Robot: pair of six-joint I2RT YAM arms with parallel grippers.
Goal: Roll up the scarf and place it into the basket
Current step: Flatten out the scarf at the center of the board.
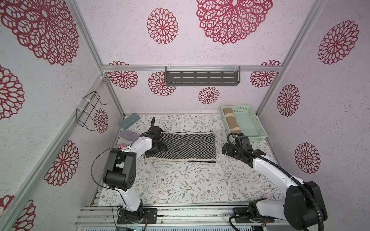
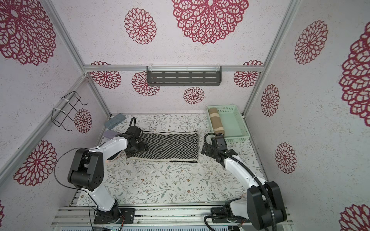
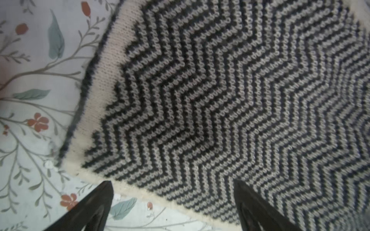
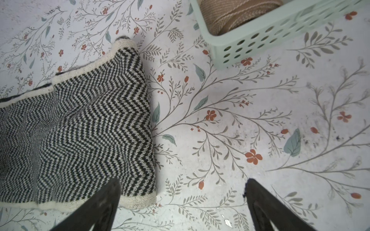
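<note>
My left gripper should next grab the scarf's cream-bordered end farthest from the basket (image 1: 254, 138), to lift it and flatten the scarf out before rolling it up.
The scarf (image 1: 184, 146) (image 2: 170, 146), a black-and-white zigzag knit with cream borders, lies flat and unrolled in the middle of the table. My left gripper (image 1: 157, 149) (image 2: 139, 149) (image 3: 173, 184) stands open over its left end. One fingertip (image 3: 246, 192) is over the knit (image 3: 220, 100) and the other is over bare table past the cream edge. My right gripper (image 1: 230, 149) (image 2: 208, 149) (image 4: 183, 182) is open just off the scarf's (image 4: 90, 130) right end, holding nothing. The mint-green basket (image 1: 254, 138) (image 2: 238, 139) (image 4: 260, 38) stands at the back right.
A tan rolled cloth (image 1: 231, 120) (image 2: 216, 121) (image 4: 230, 14) lies along the basket's left side. A grey-blue block (image 1: 129, 120) and a purple block (image 1: 129, 135) sit at the back left. A dark slotted shelf (image 1: 202, 77) and a wire rack (image 1: 90, 112) hang on the walls.
</note>
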